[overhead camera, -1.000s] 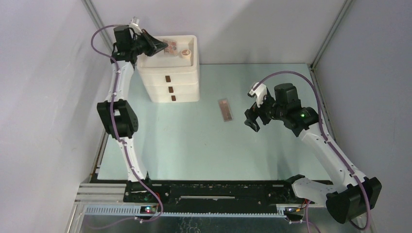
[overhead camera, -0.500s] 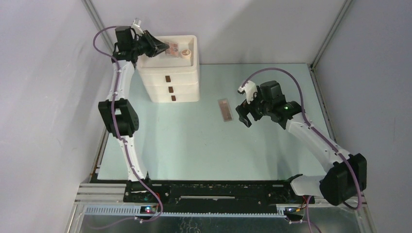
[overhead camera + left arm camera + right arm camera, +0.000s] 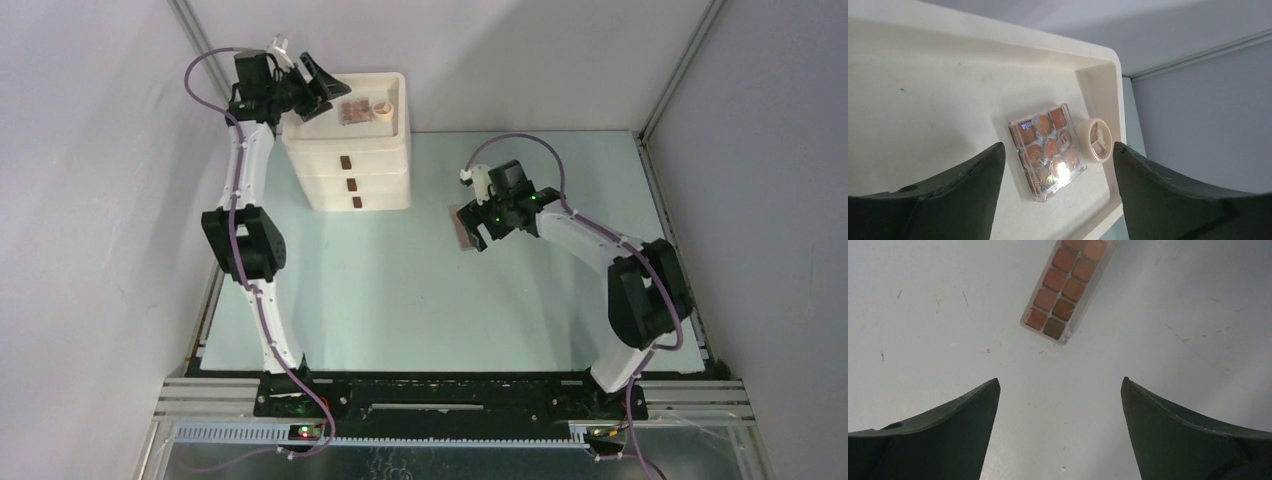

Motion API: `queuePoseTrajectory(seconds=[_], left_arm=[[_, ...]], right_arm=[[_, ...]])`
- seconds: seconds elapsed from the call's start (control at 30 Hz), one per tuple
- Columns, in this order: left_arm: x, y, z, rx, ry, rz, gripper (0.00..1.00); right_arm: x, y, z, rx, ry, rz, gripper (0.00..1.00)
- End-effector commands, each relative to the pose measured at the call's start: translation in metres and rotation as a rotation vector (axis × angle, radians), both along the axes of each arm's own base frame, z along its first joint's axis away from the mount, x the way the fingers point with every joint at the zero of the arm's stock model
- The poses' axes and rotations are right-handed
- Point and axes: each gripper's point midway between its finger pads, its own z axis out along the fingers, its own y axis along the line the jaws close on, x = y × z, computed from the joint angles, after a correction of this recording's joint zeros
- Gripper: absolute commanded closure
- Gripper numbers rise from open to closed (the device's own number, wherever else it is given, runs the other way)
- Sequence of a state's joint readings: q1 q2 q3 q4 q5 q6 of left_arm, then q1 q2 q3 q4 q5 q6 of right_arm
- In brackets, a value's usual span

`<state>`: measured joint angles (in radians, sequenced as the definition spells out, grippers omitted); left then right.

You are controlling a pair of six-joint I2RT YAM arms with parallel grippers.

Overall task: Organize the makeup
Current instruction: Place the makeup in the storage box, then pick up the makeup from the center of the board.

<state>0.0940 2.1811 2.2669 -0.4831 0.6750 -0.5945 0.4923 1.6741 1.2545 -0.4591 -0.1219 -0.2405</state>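
Observation:
My right gripper will next grab the long pink-brown palette across its near end [image 3: 467,242] [image 3: 1052,316]. This leaves the long palette's far end free for my left gripper.
A square clear palette [image 3: 1048,150] of orange-brown pans lies flat in the top tray of the cream drawer box [image 3: 350,165]. A round compact [image 3: 1096,139] sits beside it against the tray's wall. My left gripper [image 3: 1058,145] hovers open just above the square palette [image 3: 352,110], holding nothing. A long pink-brown palette [image 3: 1068,287] lies on the table. My right gripper [image 3: 1059,380] is open above the table, just short of that palette's near end. From the top view, the right gripper [image 3: 478,228] partly covers the long palette [image 3: 459,235].
The drawer box has three shut drawers with brown handles [image 3: 348,182] and stands at the back left against the wall. The tray's raised rim [image 3: 1098,55] surrounds the items. Pale green tabletop [image 3: 400,290] spreads between the arms.
My left gripper has opened and let go of the square palette in the top tray. The right arm has swung left and reached out to the long palette, jaws still open.

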Motion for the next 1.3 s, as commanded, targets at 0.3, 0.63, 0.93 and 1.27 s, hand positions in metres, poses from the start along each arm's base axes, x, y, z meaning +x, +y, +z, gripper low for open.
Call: queuePoseTrajectory(seconds=[0.3, 0.63, 0.93, 1.27], left_arm=[[-0.047, 0.033, 0.088, 0.25, -0.241, 0.096, 0.0], [-0.109, 0.034, 0.108, 0.346, -0.333, 0.106, 0.0], [-0.159, 0.03, 0.097, 0.407, -0.38, 0.091, 0.0], [-0.217, -0.003, 0.065, 0.353, -0.474, -0.047, 0.0]], right_arm=[[0.038, 0.037, -0.039, 0.016, 0.13, -0.086, 0.0], [0.043, 0.042, -0.075, -0.031, 0.212, -0.103, 0.0], [0.039, 0.041, -0.096, -0.071, 0.245, -0.109, 0.11], [0.054, 0.022, -0.049, -0.064, 0.137, -0.12, 0.62]])
